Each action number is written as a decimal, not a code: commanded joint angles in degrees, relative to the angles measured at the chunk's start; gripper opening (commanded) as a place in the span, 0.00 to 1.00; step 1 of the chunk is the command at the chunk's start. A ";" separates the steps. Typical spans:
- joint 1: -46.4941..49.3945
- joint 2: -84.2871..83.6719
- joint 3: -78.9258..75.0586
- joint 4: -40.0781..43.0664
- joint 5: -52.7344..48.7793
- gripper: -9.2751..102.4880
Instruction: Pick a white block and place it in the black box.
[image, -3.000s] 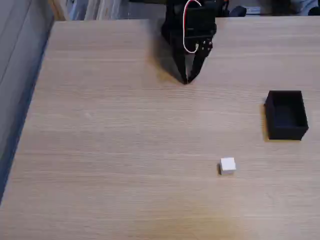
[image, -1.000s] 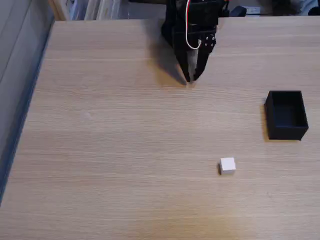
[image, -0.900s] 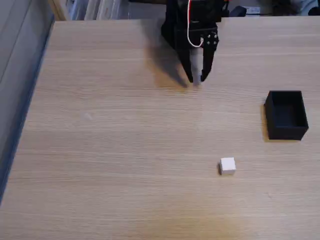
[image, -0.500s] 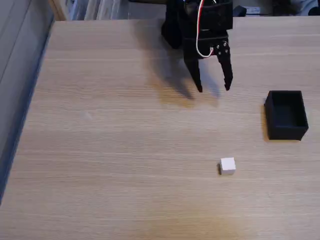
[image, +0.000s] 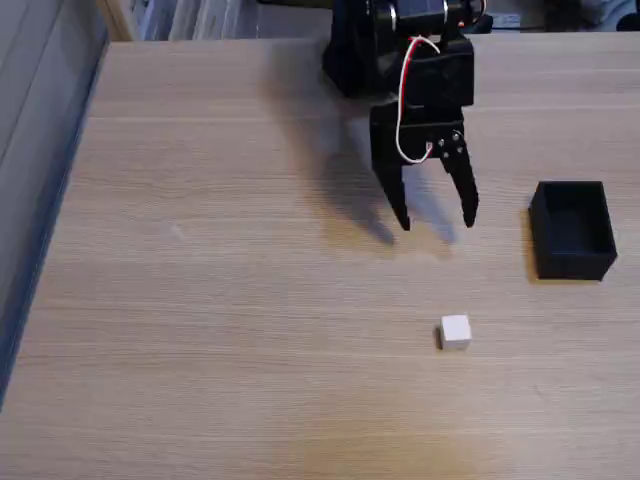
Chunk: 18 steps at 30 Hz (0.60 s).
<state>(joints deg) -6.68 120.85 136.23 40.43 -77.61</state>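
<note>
I need to get the white block (image: 455, 331) into the black box (image: 572, 229), so next I should grab the block by its opposite sides with my gripper.
A small white block (image: 455, 331) rests alone on the wooden table (image: 220, 300), toward the front right in the fixed view. The black box (image: 572, 229) stands open-topped near the right edge, with nothing visible inside. My black gripper (image: 437, 223) hangs open above the table, its two fingers spread and pointing toward the front, nothing between them. It is behind the block and to the left of the box, clear of both.
The table's left edge (image: 60, 200) runs along a grey wall panel. The arm's base (image: 370, 40) stands at the back edge, with a red and white cable looped over the wrist. Clutter lines the background beyond the table.
The gripper has opened from shut and reached forward and slightly right across the table, toward the white block. Block and box have stayed put.
</note>
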 joint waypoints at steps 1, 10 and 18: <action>-0.70 -3.78 -5.19 -1.23 1.23 0.37; -1.49 -14.68 -12.74 -5.19 2.02 0.37; -1.67 -23.64 -20.39 -6.06 2.55 0.36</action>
<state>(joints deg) -8.35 98.53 119.18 35.07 -75.23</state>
